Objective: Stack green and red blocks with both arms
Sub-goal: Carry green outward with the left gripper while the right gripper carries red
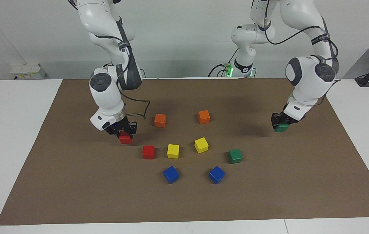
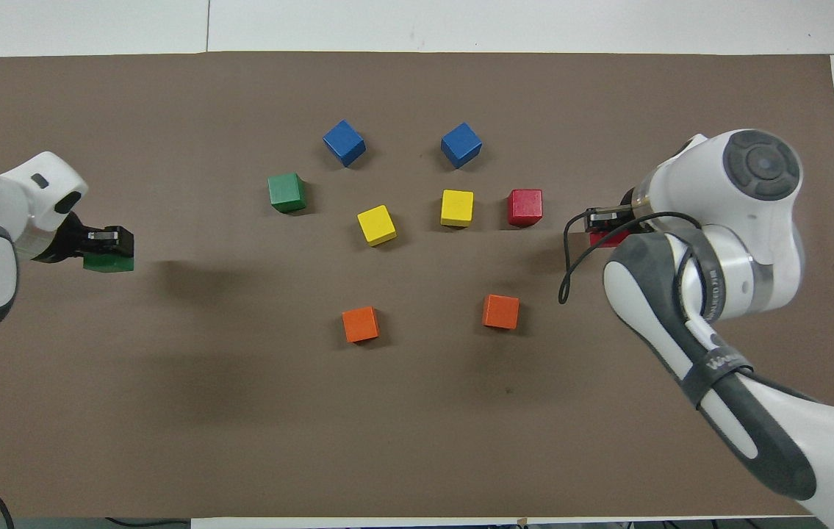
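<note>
The red block stays in my right gripper for now. Its bottom hangs above the brown mat, so the block would drop if I opened now; I should first move it about 13 cm across, toward the mat's right edge, and lower it about 5 cm, then let go.
My right gripper is shut on a red block and holds it just above the brown mat; both also show in the overhead view, the gripper and the block. The second red block lies on the mat beside it, toward the middle. My left gripper is shut on a green block, raised over bare mat toward the left arm's end of the table. The second green block lies on the mat.
Two orange cubes lie nearest the robots. Two yellow cubes lie in the middle. Two blue cubes lie farthest. The brown mat covers the white table.
</note>
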